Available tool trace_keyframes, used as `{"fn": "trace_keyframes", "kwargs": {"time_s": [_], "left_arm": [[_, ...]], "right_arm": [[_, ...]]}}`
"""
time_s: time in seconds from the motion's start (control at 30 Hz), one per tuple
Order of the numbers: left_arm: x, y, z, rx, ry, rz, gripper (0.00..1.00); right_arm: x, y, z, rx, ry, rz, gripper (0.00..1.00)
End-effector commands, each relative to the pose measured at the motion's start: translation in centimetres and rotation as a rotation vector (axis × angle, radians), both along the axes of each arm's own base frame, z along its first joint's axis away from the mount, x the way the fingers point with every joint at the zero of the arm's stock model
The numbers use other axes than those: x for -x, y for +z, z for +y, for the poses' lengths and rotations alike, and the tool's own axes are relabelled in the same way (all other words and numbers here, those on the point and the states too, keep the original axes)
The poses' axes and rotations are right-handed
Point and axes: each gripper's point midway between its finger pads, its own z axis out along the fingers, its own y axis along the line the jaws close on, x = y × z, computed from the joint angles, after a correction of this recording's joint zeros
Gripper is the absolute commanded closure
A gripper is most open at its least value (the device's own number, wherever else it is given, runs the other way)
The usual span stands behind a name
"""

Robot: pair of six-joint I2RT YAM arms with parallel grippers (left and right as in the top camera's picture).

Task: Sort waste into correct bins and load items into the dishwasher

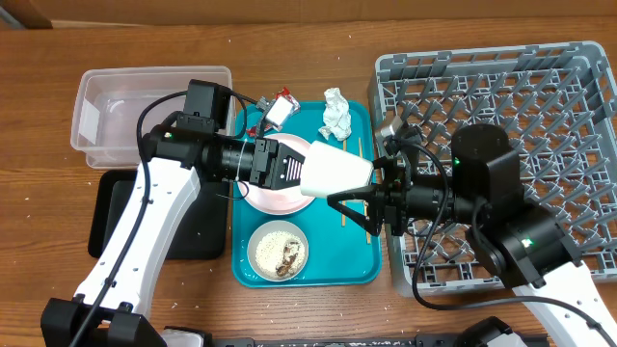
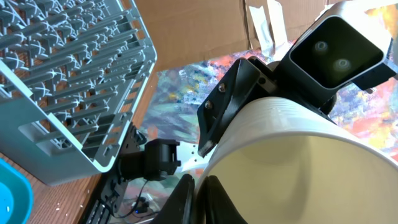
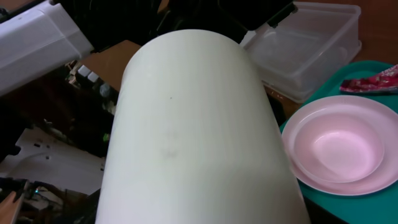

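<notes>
Next, my right gripper grabs the small white cup by its closed end (image 1: 360, 175) (image 3: 202, 186), leaving the cup's rim free to load into the dish rack opening first.
My left gripper (image 1: 307, 171) is shut on the rim of the small white cup (image 1: 339, 173) and holds it on its side above the teal tray. The left wrist view shows both fingers (image 2: 202, 199) pinching the cup wall (image 2: 292, 162). My right gripper (image 1: 352, 210) is open, its fingers spread right by the cup's closed end. The cup (image 3: 193, 137) fills the right wrist view and hides those fingers. The pinkish plate (image 1: 273, 199) (image 3: 339, 146), the bowl of food scraps (image 1: 280, 251), the white napkin (image 1: 336, 114), the red wrapper (image 1: 280, 108) and the chopsticks (image 1: 343, 218) lie on the tray.
The teal tray (image 1: 362, 272) sits in the middle. The grey dish rack (image 1: 540, 96) (image 2: 68, 81) stands at the right. The clear tub (image 1: 106, 116) (image 3: 311, 50) is at the back left, with the black tray (image 1: 116, 222) in front of it.
</notes>
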Motion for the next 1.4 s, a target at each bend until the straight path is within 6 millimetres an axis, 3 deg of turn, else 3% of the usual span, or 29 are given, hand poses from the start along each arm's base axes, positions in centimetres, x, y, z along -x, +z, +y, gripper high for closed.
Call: {"fn": "trace_keyframes", "kwargs": {"time_s": [0.0, 0.13, 0.4, 0.63, 0.83, 0.87, 0.93, 1.0, 1.13, 1.27, 1.37], "left_arm": [[0.8, 0.4, -0.8, 0.009, -0.037, -0.021, 0.96], [1.1, 0.4, -1.1, 0.009, -0.048, -0.020, 0.96], [1.1, 0.4, -1.1, 0.009, -0.047, -0.021, 0.96], [1.0, 0.3, -1.1, 0.007, -0.046, -0.023, 0.96], [1.0, 0.2, -1.1, -0.001, -0.042, -0.026, 0.96], [1.0, 0.2, -1.1, 0.000, -0.042, -0.027, 0.96], [1.0, 0.2, -1.1, 0.000, -0.043, -0.028, 0.96], [1.0, 0.2, -1.1, 0.001, -0.043, -0.027, 0.96], [1.0, 0.3, -1.1, 0.003, -0.044, -0.024, 0.96], [0.9, 0.3, -1.1, 0.005, -0.044, -0.029, 0.96], [0.8, 0.5, -1.1, 0.015, -0.044, -0.037, 0.96]], "right_arm": [[-0.7, 0.4, 1.1, 0.001, 0.010, -0.018, 0.31], [-0.7, 0.4, 1.3, 0.001, 0.016, -0.019, 0.26], [-0.7, 2.3, 0.7, -0.033, -0.007, -0.096, 0.22], [-1.4, 2.2, -0.3, -0.028, -0.042, -0.085, 0.33], [-1.3, 2.1, -0.3, -0.025, -0.042, -0.081, 0.34], [-1.3, 2.0, -0.3, -0.024, -0.042, -0.079, 0.31], [-1.3, 2.0, -0.3, -0.023, -0.043, -0.077, 0.12], [-1.5, 2.0, -0.6, -0.022, -0.054, -0.079, 0.10], [-2.2, 2.4, -1.7, -0.028, -0.092, -0.086, 0.11], [-1.5, 2.8, -2.0, -0.056, -0.055, -0.072, 0.21], [-1.2, 2.3, -2.1, -0.048, -0.048, -0.042, 0.22]]}}
